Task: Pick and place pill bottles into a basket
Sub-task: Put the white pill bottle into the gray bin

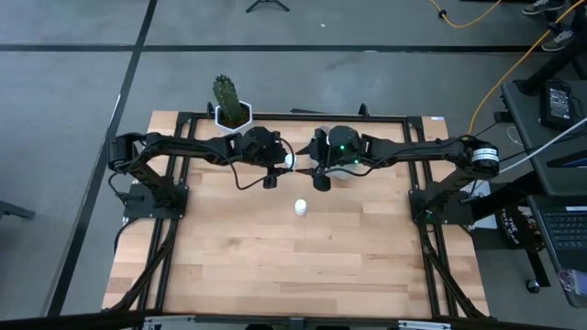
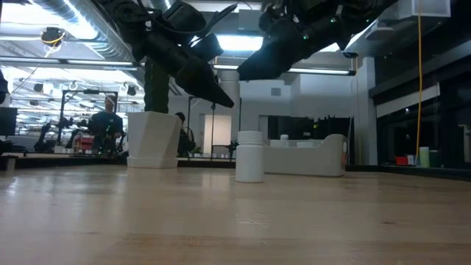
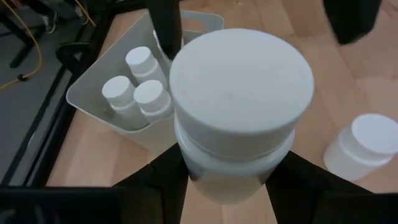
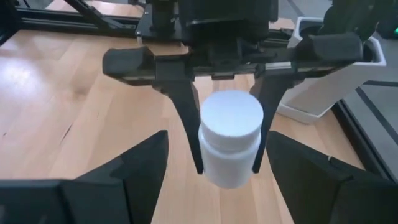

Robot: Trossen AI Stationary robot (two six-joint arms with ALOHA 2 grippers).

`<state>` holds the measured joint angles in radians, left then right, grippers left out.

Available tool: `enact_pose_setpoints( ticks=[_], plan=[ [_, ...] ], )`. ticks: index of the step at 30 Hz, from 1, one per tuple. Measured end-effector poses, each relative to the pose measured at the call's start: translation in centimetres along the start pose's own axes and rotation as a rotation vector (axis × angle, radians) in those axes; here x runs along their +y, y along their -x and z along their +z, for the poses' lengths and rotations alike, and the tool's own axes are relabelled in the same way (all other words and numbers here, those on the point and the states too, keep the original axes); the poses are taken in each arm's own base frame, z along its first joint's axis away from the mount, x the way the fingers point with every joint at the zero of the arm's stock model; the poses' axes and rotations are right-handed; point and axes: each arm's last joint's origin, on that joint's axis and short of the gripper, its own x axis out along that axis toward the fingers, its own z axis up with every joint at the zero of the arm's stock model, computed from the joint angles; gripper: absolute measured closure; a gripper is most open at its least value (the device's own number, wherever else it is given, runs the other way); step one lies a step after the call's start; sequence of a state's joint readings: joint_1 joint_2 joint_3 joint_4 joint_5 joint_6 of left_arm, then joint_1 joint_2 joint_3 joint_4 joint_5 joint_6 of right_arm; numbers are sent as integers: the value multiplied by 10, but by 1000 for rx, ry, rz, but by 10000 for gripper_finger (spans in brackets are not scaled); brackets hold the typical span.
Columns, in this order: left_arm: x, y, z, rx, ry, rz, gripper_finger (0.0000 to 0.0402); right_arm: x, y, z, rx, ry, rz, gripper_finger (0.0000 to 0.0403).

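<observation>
I should next grab the pill bottle by its cap (image 4: pixel 231 114) with my right gripper while my left gripper holds its body (image 4: pixel 229 165).
My left gripper (image 1: pixel 280 165) is shut on a white pill bottle (image 3: pixel 239 118) above the middle of the table's far half. The bottle also shows in the right wrist view (image 4: pixel 230 140). My right gripper (image 1: pixel 317 174) faces it from the right, open, its fingers (image 4: pixel 140 168) standing wide on either side of the bottle without touching. The grey basket (image 3: pixel 93 102) holds four bottles (image 3: pixel 134 90); in the high view my right arm covers most of it. One more bottle (image 1: pixel 300 208) stands upright on the table nearer the front, also in the low view (image 2: pixel 250 156). My left gripper pinches the bottle by its body just below the cap (image 4: pixel 208 155), one finger (image 4: pixel 185 118) on each side. The fingers slant down from the table's left. The bottle sits roughly upright, cap up, lifted clear of the table.
A white hexagonal pot (image 1: pixel 233 115) with a cactus stands at the far edge, behind my left arm; it also shows in the low view (image 2: pixel 153 140). The basket shows in the low view (image 2: pixel 313 156) behind the standing bottle. The table's near half is bare wood (image 1: pixel 293 266).
</observation>
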<state>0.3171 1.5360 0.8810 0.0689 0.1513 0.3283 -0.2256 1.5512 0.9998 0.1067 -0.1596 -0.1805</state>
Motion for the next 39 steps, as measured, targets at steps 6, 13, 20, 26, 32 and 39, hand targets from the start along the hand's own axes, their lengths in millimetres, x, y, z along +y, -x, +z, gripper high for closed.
enact_pose_setpoints(
  ticks=[6, 13, 20, 26, 32, 39],
  plan=[
    [-1, 0, -2, 16, 2, -6, 231, -1, -6, 5, -8, 5, 0, 130],
    [-1, 0, -2, 16, 2, -6, 231, -3, -17, 4, 24, 5, 5, 130],
    [-1, 0, -2, 16, -4, -6, 231, -4, -22, 4, -1, 39, -2, 136],
    [-1, 0, -2, 14, -5, -5, 231, -4, -23, 5, -8, 40, -4, 169],
    [-1, 0, -1, 11, -5, -4, 231, -4, -28, 1, -6, 41, -4, 191],
    [-1, 0, 0, -3, -8, -10, 231, -5, -28, 3, -20, 77, -25, 208]
  ],
)
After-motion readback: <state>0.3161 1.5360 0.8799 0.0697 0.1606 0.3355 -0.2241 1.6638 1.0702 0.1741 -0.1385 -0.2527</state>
